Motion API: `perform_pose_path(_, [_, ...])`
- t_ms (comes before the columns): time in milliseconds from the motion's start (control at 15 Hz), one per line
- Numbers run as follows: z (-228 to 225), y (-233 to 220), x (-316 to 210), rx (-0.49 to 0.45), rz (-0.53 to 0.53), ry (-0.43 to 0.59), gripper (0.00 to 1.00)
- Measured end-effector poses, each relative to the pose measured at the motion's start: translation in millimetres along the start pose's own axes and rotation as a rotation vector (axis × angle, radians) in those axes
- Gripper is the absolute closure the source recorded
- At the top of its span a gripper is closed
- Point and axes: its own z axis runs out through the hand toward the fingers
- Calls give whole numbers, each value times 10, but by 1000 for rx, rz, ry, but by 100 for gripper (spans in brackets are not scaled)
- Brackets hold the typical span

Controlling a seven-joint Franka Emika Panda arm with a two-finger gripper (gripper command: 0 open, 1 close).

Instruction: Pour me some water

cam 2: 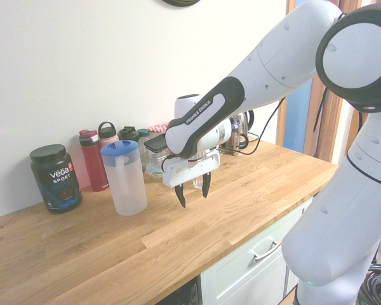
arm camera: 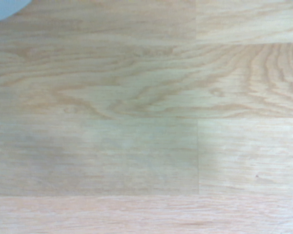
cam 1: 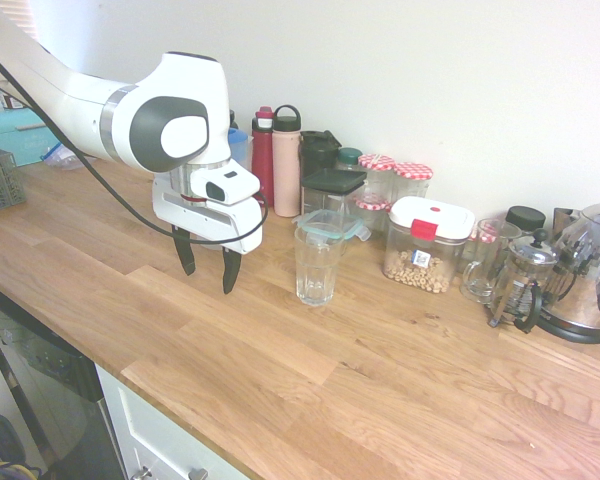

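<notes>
I will pour water into the glass (cam 2: 197,183), so next I need to hold the blue-lidded jug with my gripper by its side handle.
A tall frosted-white jug (cam 2: 124,181) with a blue lid and side handle stands upright on the wooden counter (cam 2: 241,190). The water inside cannot be made out through its cloudy wall. In the first exterior view the arm hides nearly all of the jug. An empty clear drinking glass (cam 1: 317,265) stands on the counter just right of my gripper (cam 1: 208,276). The gripper (cam 2: 193,198) hangs a little above the wood between jug and glass, pointing down, open, holding nothing. The wrist view shows bare wood (arm camera: 146,122) and a pale corner (arm camera: 5,6).
Along the wall stand a red bottle (cam 1: 264,155), a pink bottle (cam 1: 287,160), several lidded jars (cam 1: 427,245), a French press (cam 1: 523,285) and a steel kettle (cam 1: 590,270). A black Vega tub (cam 2: 55,178) stands left of the jug. The counter's front edge (cam 1: 180,400) is near.
</notes>
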Motion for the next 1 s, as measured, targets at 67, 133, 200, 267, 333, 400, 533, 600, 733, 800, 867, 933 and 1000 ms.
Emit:
perform_pose_path(67, [6,-2,0,1,3,-3,0])
perform_pose_path(133, [-1,-3,-4,6,9,-7,0])
perform_pose_path(200, [-38,-4,-32,5,20,-9,0])
perform_pose_path(267, [-121,-6,-102,-1,38,-10,0])
perform_pose_path(333, [-264,-19,-216,-1,64,-1,0])
perform_pose_path(400, [-448,-49,-379,10,99,14,0])
perform_pose_path(533, [-843,-144,-864,38,177,47,0])
perform_pose_path(600, [-1001,-199,-1097,52,211,77,0])
perform_pose_path(733, [-1250,-395,-1451,94,271,157,0])
perform_pose_path(800, [-1331,-512,-1564,115,291,197,0])
perform_pose_path(867, [-1392,-644,-1645,138,306,236,0])
perform_pose_path(933, [-1432,-777,-1683,157,317,273,0])
perform_pose_path(1000, [-1460,-915,-1681,172,327,309,0])
